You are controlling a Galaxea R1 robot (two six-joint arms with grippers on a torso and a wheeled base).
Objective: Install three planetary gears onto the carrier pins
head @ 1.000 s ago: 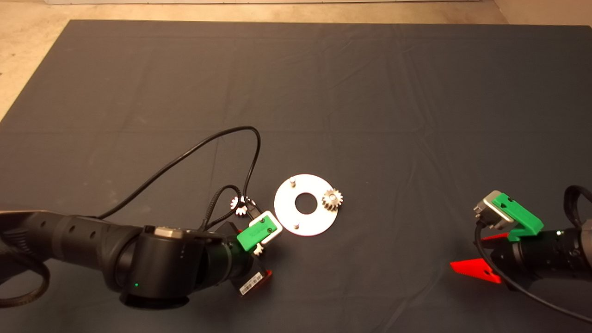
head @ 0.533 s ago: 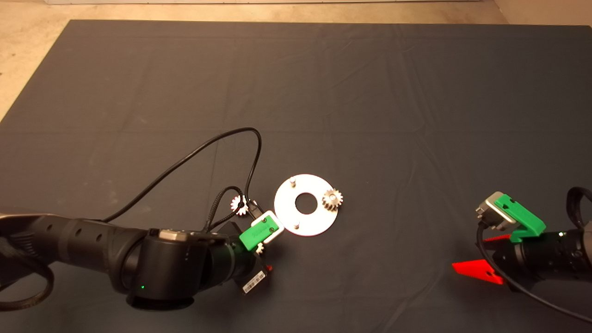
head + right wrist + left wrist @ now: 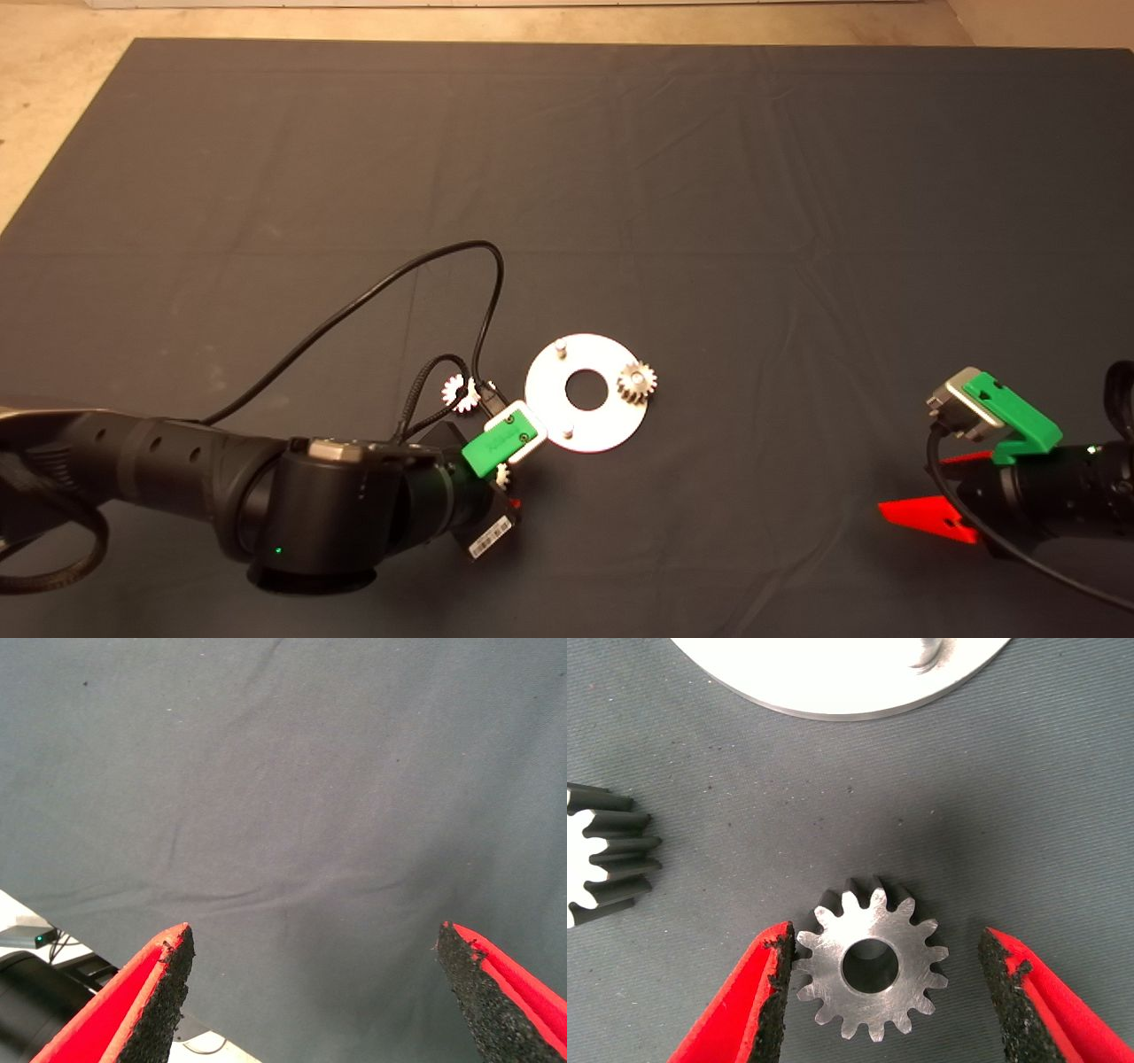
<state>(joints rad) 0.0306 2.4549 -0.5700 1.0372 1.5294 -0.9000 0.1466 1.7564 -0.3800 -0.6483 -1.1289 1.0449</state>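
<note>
The planetary gear's bore (image 3: 870,966) needs to stay free to slide over an empty carrier pin, so my left gripper needs to grab the gear by its toothed rim (image 3: 931,955) next.
The round silver carrier plate (image 3: 585,421) lies mid-mat with two bare carrier pins (image 3: 560,348) (image 3: 568,433). One planetary gear (image 3: 636,383) sits on the third pin at the plate's right rim. My left gripper (image 3: 505,485) hovers just left of the plate, open, its fingers straddling a second gear (image 3: 873,966) lying flat on the mat; one pad (image 3: 775,988) is at its teeth, the other pad (image 3: 1005,988) stands apart. A third gear (image 3: 459,392) lies beside the cables; it also shows in the left wrist view (image 3: 602,864). My right gripper (image 3: 943,489) is open and empty at the lower right.
Black cables (image 3: 399,283) loop from the left wrist over the mat near the loose gear. The plate's edge (image 3: 833,691) lies close beyond the left fingers. The right wrist view shows bare dark mat (image 3: 310,797) and a strip of floor past its edge.
The left arm has crept slightly right and towards the plate over the gear. The right arm has drawn back towards the lower right. Gears and plate have not moved.
</note>
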